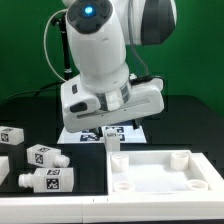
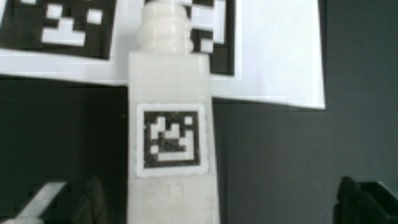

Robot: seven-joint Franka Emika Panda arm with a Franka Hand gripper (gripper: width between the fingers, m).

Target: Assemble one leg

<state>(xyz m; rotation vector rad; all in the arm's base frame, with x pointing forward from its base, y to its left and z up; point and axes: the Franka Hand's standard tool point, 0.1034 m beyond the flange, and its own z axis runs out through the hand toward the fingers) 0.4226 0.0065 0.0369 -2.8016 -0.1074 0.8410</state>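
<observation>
I should next use my gripper to take hold of the white leg (image 2: 173, 110) by its tagged body (image 2: 173, 150), so that I can assemble the leg into the white tray-like piece.
A white leg (image 2: 173, 110) with a black-and-white tag runs lengthwise between my fingers in the wrist view. Its round peg (image 2: 164, 15) points away from the camera toward the marker board (image 2: 267, 60). My gripper (image 2: 217, 205) is open. One dark fingertip (image 2: 63, 205) stands a little off the leg and the other is far off it. In the exterior view the leg (image 1: 113, 141) lies flat on the table just below my gripper (image 1: 113, 128), at the far-left corner of the large white tray-like piece (image 1: 160, 172). Its peg does not sit in the piece.
Three more legs lie on the black table at the exterior view's left: one (image 1: 12, 137), another (image 1: 45, 155) and a third (image 1: 45, 180). The marker board (image 1: 95, 130) lies under the arm. The arm's body hides the table's far middle.
</observation>
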